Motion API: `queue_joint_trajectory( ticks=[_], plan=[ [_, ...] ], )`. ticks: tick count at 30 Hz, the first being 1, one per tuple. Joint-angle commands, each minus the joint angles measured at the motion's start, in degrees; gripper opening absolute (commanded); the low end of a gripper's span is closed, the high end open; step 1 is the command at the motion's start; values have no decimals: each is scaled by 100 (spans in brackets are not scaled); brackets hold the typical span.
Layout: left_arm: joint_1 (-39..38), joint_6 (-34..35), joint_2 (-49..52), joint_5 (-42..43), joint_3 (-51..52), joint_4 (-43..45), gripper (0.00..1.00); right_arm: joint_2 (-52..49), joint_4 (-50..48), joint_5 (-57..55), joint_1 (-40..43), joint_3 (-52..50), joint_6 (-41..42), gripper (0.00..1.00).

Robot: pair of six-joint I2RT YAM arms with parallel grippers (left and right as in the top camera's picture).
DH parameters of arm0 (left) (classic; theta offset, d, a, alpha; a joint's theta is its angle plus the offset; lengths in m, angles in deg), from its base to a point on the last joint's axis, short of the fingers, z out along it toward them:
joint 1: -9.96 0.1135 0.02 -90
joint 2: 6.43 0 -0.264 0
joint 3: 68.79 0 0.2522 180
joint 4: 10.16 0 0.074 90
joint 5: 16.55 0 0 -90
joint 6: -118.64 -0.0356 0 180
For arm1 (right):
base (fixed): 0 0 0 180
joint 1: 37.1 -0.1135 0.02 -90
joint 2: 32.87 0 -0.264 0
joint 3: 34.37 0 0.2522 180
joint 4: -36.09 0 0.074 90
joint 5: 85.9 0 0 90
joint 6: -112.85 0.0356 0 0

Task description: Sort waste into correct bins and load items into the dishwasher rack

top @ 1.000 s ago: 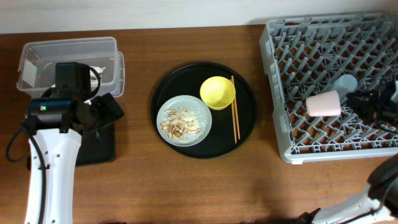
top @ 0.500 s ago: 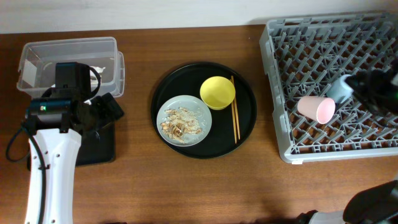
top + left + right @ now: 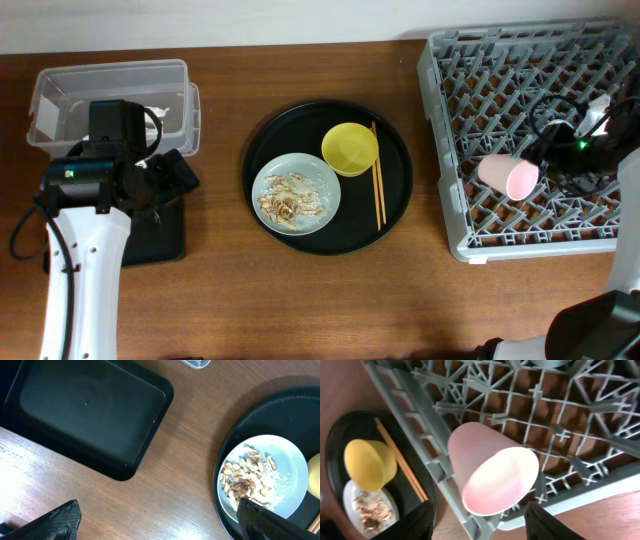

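Next, my right gripper grabs the pink cup by its rim at the cup's opening (image 3: pixel 522 181), which leaves its base free to reseat in the dishwasher rack (image 3: pixel 500 60).
The pink cup (image 3: pixel 508 173) lies on its side in the grey dishwasher rack (image 3: pixel 500 60), mouth toward the right. My right gripper (image 3: pixel 556 160) is open just behind the cup; in the right wrist view the cup (image 3: pixel 490 472) lies ahead of the spread fingers (image 3: pixel 482 527), not gripped. The light blue cup is hidden under the right arm. The pale plate (image 3: pixel 296 192) with flaky food scraps (image 3: pixel 247 472), the yellow bowl (image 3: pixel 350 148) and the chopsticks (image 3: pixel 378 185) sit on the round black tray. My left gripper (image 3: pixel 160 525) is open and empty over the table.
The clear plastic box (image 3: pixel 110 80) stands at the back left, partly covered by my left arm. The shallow black rectangular tray (image 3: pixel 85 410) lies in front of it. The round black tray (image 3: pixel 400 200) sits mid-table.
The pink cup has tipped and shifted left, its mouth now facing the right. My right arm has swung over the rack and now covers the light blue cup. The left arm has not moved.
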Motion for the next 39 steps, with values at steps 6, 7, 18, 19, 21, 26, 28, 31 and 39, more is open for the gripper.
queue_joint_trajectory(
  ticks=[6, 7, 18, 19, 21, 26, 28, 31, 39],
  plan=[
    [24, 57, -76, -85, -7, -4, 99, -343, -232, -160, -212, -457, 46, 56],
    [24, 57, -76, -85, -7, -4, 99, -380, -293, -101, -247, -520, 46, 54],
    [24, 57, -76, -85, -7, -4, 99, -459, -734, 15, -581, -645, 46, 31],
    [24, 57, -76, -85, -7, -4, 99, -459, -765, 2, -577, -645, 48, 24],
    [24, 57, -76, -85, -7, -4, 99, -459, -837, -90, -577, -645, 48, 12],
    [24, 57, -76, -85, -7, -4, 99, -459, -1209, -120, -540, -645, 46, 4],
    [24, 57, -76, -85, -7, -4, 99, -459, -1397, 116, -415, -645, 44, 4],
    [24, 57, -76, -85, -7, -4, 99, -459, -1606, 1432, -127, -645, -428, 4],
    [24, 57, -76, -85, -7, -4, 99, -492, -1860, 3821, 739, -645, -931, 4]
  ],
)
